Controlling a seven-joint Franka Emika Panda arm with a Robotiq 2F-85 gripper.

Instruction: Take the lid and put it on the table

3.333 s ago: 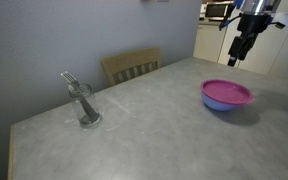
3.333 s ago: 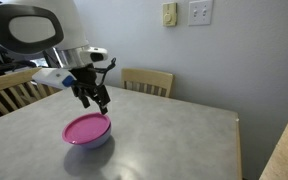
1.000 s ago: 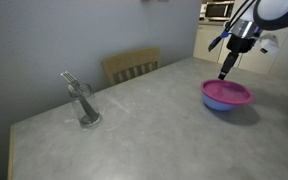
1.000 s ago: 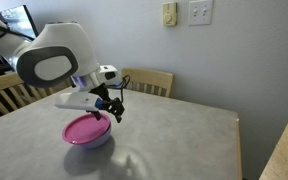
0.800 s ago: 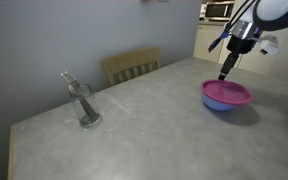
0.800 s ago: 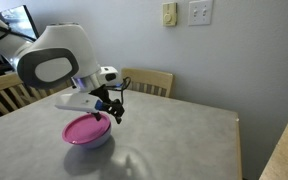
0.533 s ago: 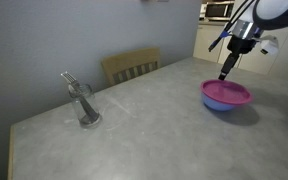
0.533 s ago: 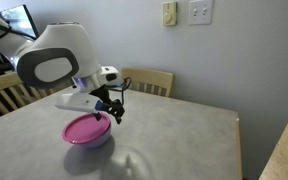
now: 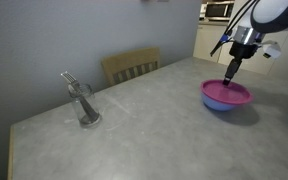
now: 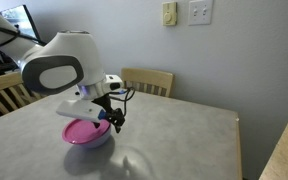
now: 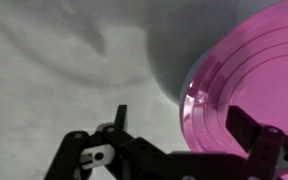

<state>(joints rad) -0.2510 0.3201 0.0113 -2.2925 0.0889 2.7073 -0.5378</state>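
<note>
I should close my gripper on the lid's rim, as it is between my open fingers in the wrist view and level with them in an exterior view.
The magenta-pink lid [image 9: 226, 92] lies flat on the blue-violet bowl [image 9: 222, 104] on the grey speckled table [image 9: 144, 125]; it also shows in an exterior view [image 10: 84, 130] and fills the right of the wrist view [image 11: 249, 85]. My gripper [image 9: 227, 78] hangs just above the lid's rim, at its far edge in an exterior view [image 10: 114, 122]. In the wrist view the gripper [image 11: 179, 125] is open, with one finger over the table and one over the lid, straddling the rim. It holds nothing.
A clear glass with a utensil in it [image 9: 83, 103] stands near the table's far end. A wooden chair [image 9: 131, 66] stands at the table's edge; it also shows in an exterior view [image 10: 149, 80]. A counter with a microwave [image 9: 217, 11] is behind.
My gripper has dropped lower and moved slightly over the lid's rim. The lid and bowl have not moved.
</note>
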